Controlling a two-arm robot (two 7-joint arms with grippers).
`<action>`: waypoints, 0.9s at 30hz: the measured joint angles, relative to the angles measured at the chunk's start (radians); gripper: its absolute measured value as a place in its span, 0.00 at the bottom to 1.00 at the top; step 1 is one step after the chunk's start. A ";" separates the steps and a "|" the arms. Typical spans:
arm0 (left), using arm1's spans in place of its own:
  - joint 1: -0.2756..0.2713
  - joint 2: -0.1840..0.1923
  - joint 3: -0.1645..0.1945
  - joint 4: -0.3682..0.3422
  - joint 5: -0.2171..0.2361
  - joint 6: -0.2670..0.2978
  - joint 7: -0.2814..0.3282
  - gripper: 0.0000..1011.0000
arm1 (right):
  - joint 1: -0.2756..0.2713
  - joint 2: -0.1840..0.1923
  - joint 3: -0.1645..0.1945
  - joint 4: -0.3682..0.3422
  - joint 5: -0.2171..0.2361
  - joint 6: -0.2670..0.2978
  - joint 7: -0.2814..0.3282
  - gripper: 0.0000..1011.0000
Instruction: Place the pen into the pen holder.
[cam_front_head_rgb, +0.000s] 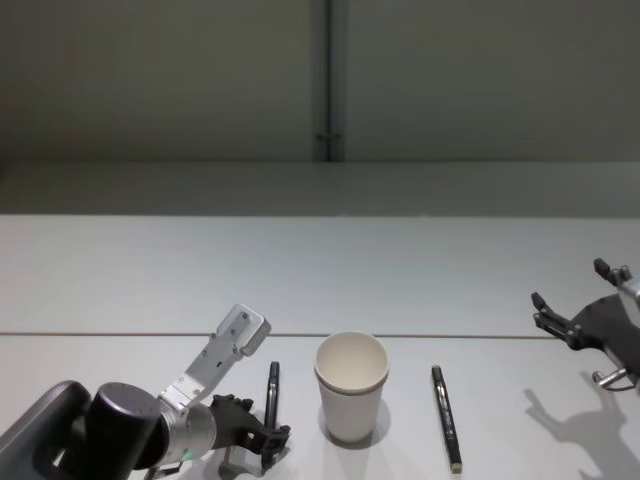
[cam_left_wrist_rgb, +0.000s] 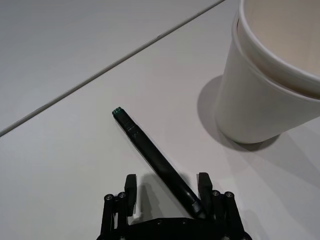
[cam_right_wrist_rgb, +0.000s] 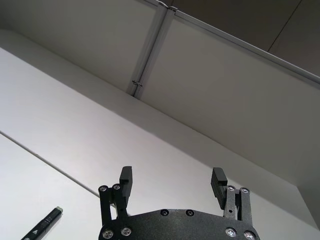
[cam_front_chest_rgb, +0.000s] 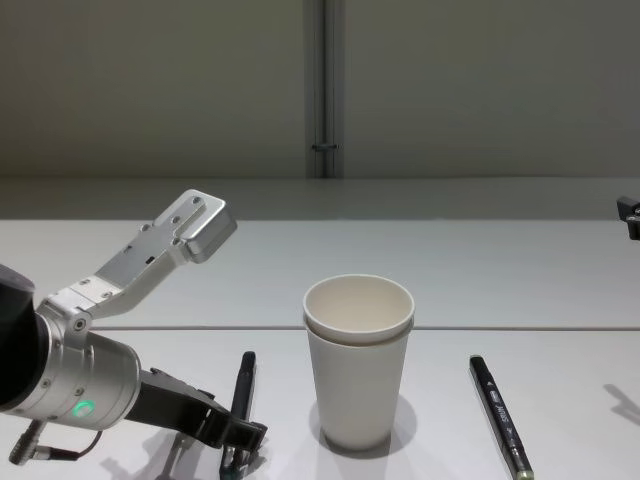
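Note:
I should grab the black pen by its body (cam_front_chest_rgb: 241, 402) with my left gripper next, so it can go into the pen holder (cam_front_chest_rgb: 358, 370).
An off-white paper-cup pen holder (cam_front_head_rgb: 352, 385) (cam_front_chest_rgb: 358, 370) (cam_left_wrist_rgb: 260, 95) stands upright near the table's front middle. One black pen (cam_front_head_rgb: 272, 390) (cam_front_chest_rgb: 243, 385) (cam_left_wrist_rgb: 150, 152) lies flat just left of it. My left gripper (cam_front_head_rgb: 262, 436) (cam_left_wrist_rgb: 167, 192) (cam_front_chest_rgb: 235, 440) is low at that pen's near end, open, with a finger on either side and the pen closer to one finger (cam_left_wrist_rgb: 203, 186). A second black pen (cam_front_head_rgb: 446, 415) (cam_front_chest_rgb: 498, 415) (cam_right_wrist_rgb: 47, 222) lies to the right of the cup. My right gripper (cam_front_head_rgb: 570, 320) (cam_right_wrist_rgb: 172, 180) hovers open and empty at the far right.
The grey table (cam_front_head_rgb: 300, 270) has a seam line (cam_front_head_rgb: 120, 335) running across behind the cup. A plain wall with a vertical strip (cam_front_head_rgb: 327, 80) stands behind the table.

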 joint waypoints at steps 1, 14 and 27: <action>0.000 0.000 0.000 0.000 0.000 0.000 0.000 0.77 | 0.000 0.000 0.000 0.000 0.000 0.000 0.000 0.99; 0.001 0.001 -0.001 -0.001 -0.002 0.000 0.001 0.36 | 0.000 0.000 0.000 0.000 0.000 0.000 0.000 0.99; 0.001 0.001 -0.001 -0.001 -0.002 0.000 0.001 0.16 | 0.000 0.000 0.000 0.000 0.000 0.000 0.000 0.99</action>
